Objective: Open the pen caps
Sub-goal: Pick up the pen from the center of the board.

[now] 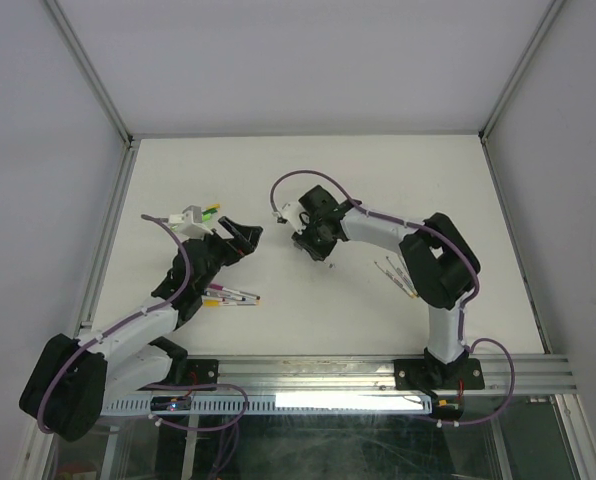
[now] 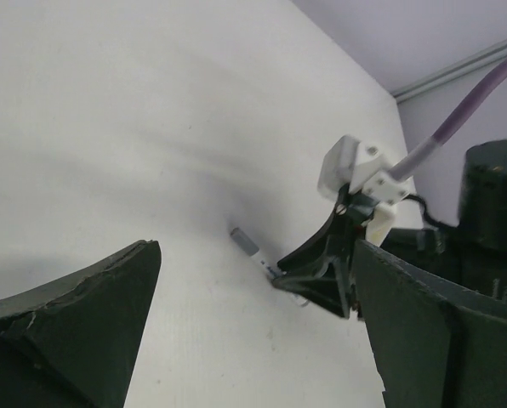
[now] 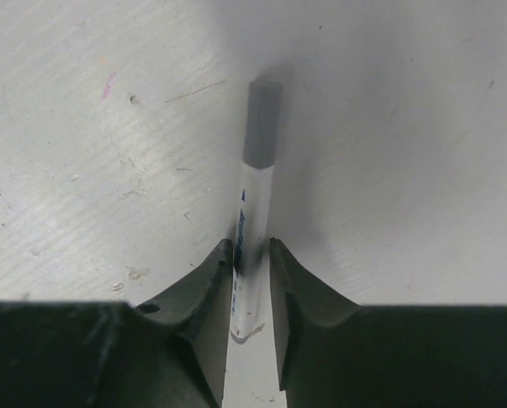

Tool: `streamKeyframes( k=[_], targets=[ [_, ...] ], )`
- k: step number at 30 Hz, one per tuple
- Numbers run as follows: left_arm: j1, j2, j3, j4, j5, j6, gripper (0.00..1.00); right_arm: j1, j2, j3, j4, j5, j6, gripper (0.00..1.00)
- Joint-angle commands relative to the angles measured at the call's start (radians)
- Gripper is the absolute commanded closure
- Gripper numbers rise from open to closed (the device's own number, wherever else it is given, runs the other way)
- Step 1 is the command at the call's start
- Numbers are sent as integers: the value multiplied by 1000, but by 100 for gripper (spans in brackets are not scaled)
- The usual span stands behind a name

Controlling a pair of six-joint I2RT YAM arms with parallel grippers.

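The pen should be grabbed next with my left gripper by its grey cap (image 1: 298,241) (image 2: 244,240) to open the cap, and the pen's white body is left to my right gripper.
My right gripper (image 3: 252,255) is shut on the white barrel of a pen (image 3: 253,208) with a grey cap (image 3: 263,123) on its far end, low over the table. In the left wrist view the same pen (image 2: 266,265) sticks out of the right gripper (image 2: 281,277), cap (image 2: 244,240) towards me. My left gripper (image 2: 258,255) is open and empty, its fingers (image 2: 92,319) wide apart, facing that pen from the left. In the top view the left gripper (image 1: 246,238) and right gripper (image 1: 313,248) are a short gap apart at mid-table.
A few pens (image 1: 233,297) lie next to the left arm. More pens (image 1: 398,276) lie next to the right arm's elbow. Small green and yellow pieces (image 1: 211,210) show by the left wrist camera. Walls enclose the white table (image 1: 378,180).
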Motion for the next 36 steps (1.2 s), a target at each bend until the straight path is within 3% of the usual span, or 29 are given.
streamKeyframes(
  k=[1, 5, 14, 23, 36],
  targets=[
    [3, -17, -56, 31, 53, -52, 1, -14, 45, 25, -64, 32, -29, 80],
    [3, 52, -93, 163, 118, -143, 3, -57, 52, 36, -84, -31, -24, 99],
    [-18, 519, -38, 605, 289, -380, 9, -158, -50, -17, 6, -283, 27, 100],
    [-107, 821, 103, 700, 195, -490, 12, -208, -48, -23, 25, -487, 81, 100],
    [-136, 1001, 189, 778, 169, -589, 38, -233, -29, -26, 43, -616, 119, 100]
  ],
)
